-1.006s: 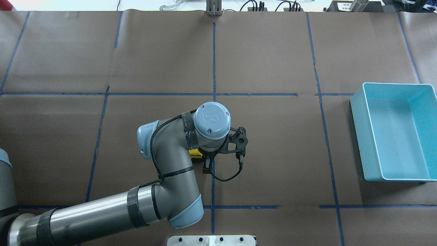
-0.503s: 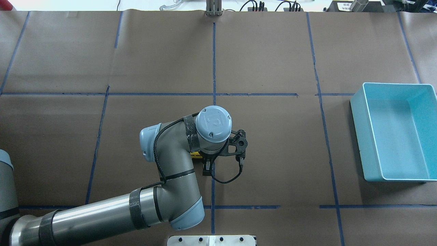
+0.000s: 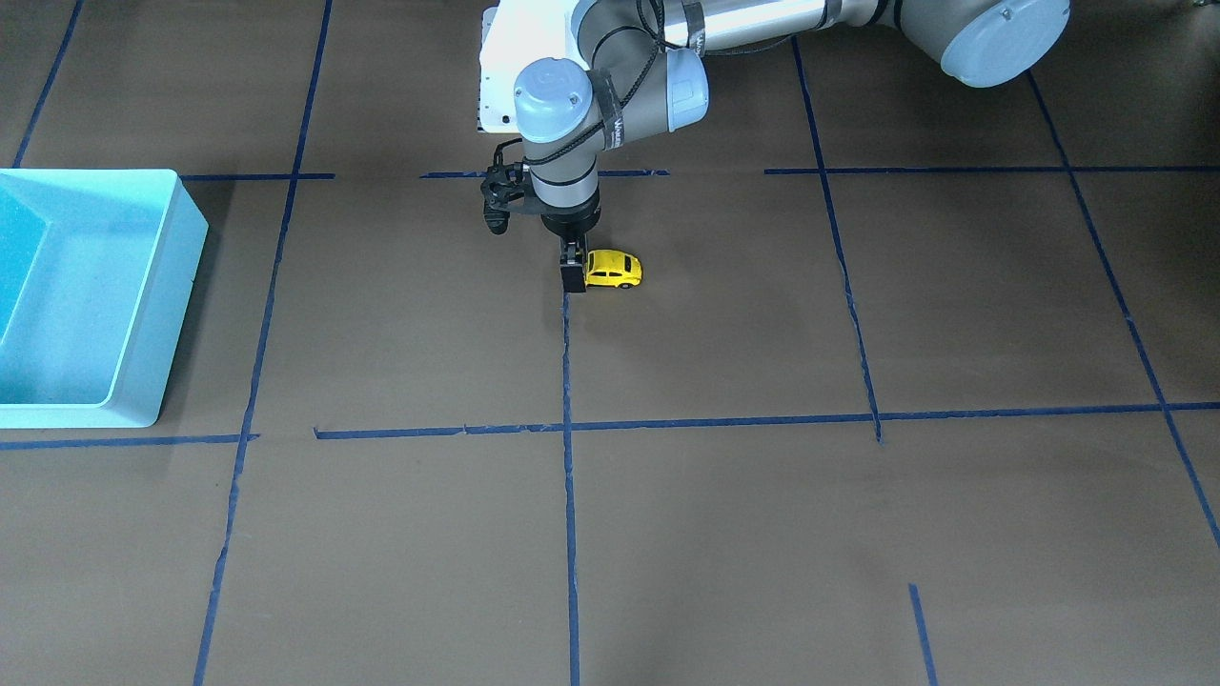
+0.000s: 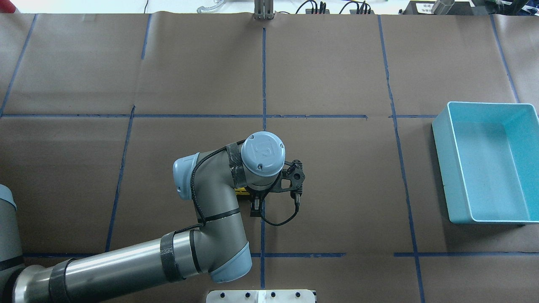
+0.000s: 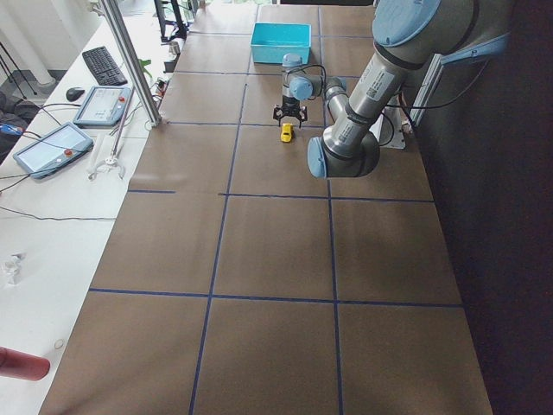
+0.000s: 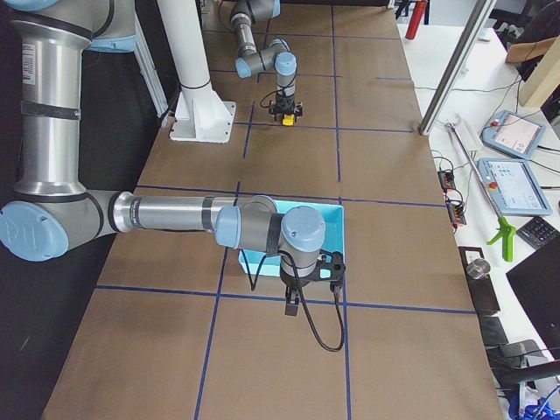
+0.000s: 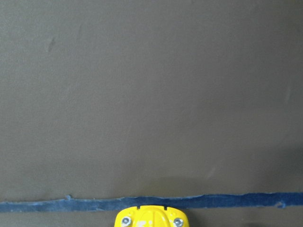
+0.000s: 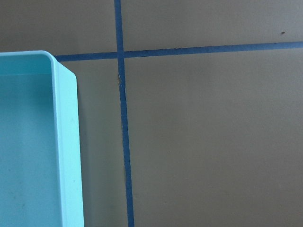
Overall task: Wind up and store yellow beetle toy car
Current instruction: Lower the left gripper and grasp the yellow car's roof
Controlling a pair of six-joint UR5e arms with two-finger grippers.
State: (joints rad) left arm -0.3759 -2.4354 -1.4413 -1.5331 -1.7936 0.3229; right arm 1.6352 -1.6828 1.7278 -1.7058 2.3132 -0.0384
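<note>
The fingers of the left gripper are down near the table on both sides of the yellow car's rounded end (image 7: pixel 151 218), so the gripper needs to close on the car.
The yellow beetle toy car (image 3: pixel 615 270) stands on the brown table near its middle. My left gripper (image 3: pixel 573 278) points straight down over one end of the car. Both dark fingers show in the left view, spread wide, so the gripper is open. In the overhead view the wrist hides most of the car (image 4: pixel 241 191). The left wrist view shows only the car's rounded end (image 7: pixel 151 218) at the bottom edge. My right gripper (image 6: pixel 290 306) hangs by the near corner of the light blue bin (image 6: pixel 319 214); whether it is open or shut I cannot tell.
The light blue bin (image 4: pixel 442 168) sits at the table's right side with nothing visible in it, its wall also in the right wrist view (image 8: pixel 66 142). Blue tape lines (image 3: pixel 567 429) mark squares on the brown paper. A white base plate (image 4: pixel 261 296) sits at the near edge.
The left wrist has come down slightly over the car and drifted a little toward the robot. More of the car is now hidden under it. The car itself has not visibly moved.
</note>
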